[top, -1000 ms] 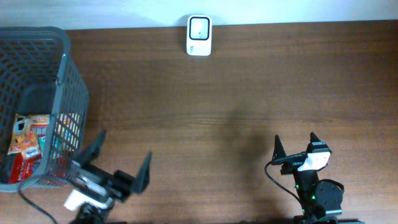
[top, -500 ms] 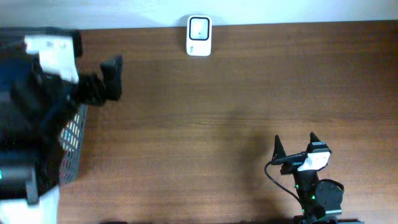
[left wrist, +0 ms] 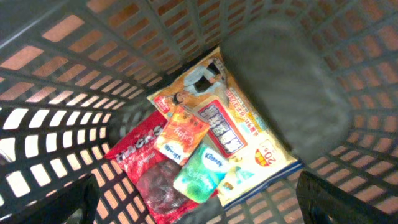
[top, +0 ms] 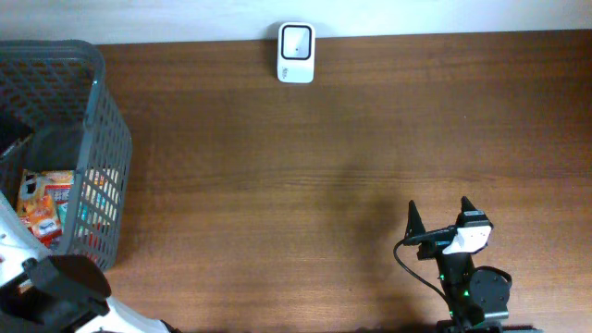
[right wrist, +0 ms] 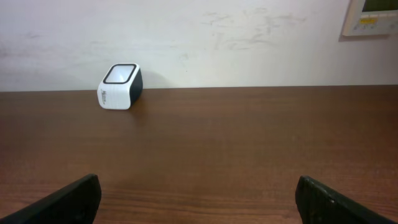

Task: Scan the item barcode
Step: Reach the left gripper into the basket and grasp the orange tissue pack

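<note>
Next, my left gripper grabs the small orange packet's printed front from above, which leaves the packet's bottom exposed for barcode scanning.
Several packaged items lie in the grey mesh basket (top: 102, 139): a large yellow packet (left wrist: 239, 127), a red packet (left wrist: 140, 165), a small orange packet (left wrist: 181, 132) and a green packet (left wrist: 202, 174). My left gripper (left wrist: 205, 202) hangs open above them, inside the basket's walls, touching nothing. The white barcode scanner (top: 296, 54) stands at the table's far edge, also seen as the scanner (right wrist: 119, 86) from the right wrist. My right gripper (top: 438, 215) stands open and empty near the front right, low over the wood.
The basket's bare dark grey floor shows beside the yellow packet. The left arm's white and black links (top: 55, 287) show at the front left corner. A wall panel (right wrist: 370, 15) hangs behind the table.
The left arm swung from the table front, up past the basket, and now looks down into it. The right arm has not moved.
</note>
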You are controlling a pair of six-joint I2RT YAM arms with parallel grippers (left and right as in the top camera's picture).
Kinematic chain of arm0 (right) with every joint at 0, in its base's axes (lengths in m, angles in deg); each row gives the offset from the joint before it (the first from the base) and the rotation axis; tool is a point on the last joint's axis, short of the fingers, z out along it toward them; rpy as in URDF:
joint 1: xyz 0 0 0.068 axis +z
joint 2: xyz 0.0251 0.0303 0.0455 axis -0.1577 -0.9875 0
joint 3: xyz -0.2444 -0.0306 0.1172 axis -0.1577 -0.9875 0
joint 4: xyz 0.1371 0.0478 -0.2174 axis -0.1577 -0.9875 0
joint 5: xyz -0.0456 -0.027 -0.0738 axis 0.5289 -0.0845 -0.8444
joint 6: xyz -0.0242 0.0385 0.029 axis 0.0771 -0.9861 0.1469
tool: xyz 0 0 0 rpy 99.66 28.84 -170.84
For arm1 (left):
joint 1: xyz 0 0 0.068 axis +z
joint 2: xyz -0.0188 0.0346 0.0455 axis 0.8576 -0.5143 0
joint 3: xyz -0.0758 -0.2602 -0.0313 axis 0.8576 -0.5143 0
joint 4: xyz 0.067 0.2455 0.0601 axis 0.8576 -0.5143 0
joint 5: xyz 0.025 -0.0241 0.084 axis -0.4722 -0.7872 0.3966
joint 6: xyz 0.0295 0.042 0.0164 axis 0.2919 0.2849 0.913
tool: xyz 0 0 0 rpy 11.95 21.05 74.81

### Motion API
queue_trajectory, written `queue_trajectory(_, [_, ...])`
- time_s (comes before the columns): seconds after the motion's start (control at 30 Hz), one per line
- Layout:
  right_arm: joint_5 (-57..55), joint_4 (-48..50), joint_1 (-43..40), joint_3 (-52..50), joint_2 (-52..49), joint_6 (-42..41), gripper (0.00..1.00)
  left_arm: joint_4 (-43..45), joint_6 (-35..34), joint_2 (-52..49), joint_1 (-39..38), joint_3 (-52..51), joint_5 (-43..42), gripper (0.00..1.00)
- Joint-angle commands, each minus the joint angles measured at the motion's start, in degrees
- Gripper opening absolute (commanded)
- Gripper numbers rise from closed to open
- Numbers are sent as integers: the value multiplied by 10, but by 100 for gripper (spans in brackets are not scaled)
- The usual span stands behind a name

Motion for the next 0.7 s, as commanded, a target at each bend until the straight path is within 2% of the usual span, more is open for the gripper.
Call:
queue_trajectory(0.0, [1, -2, -3, -4, 4, -6, 99, -23, 32, -61, -1, 1, 23, 99])
queue_trajectory(0.07, [1, -2, -3, -4, 4, -6, 99, -40, 53, -96, -1, 1, 16, 99])
queue_trajectory(0.27, [1, -2, -3, -4, 4, -6, 99, -80, 53, -207, 0, 0, -4, 100])
queue_trajectory(0.3, [1, -2, -3, -4, 4, -6, 99, -80, 53, -218, 0, 0, -3, 79])
queue_trajectory(0.37, [1, -2, -3, -4, 4, -6, 99, -79, 53, -236, 0, 0, -3, 62])
queue_trajectory(0.57, [1, -2, -3, -4, 4, -6, 99, -94, 52, -253, 2, 0, 47, 58])
queue_trajectory(0.67, [1, -2, -3, -4, 4, -6, 99, -104, 52, -264, 2, -2, 64, 52])
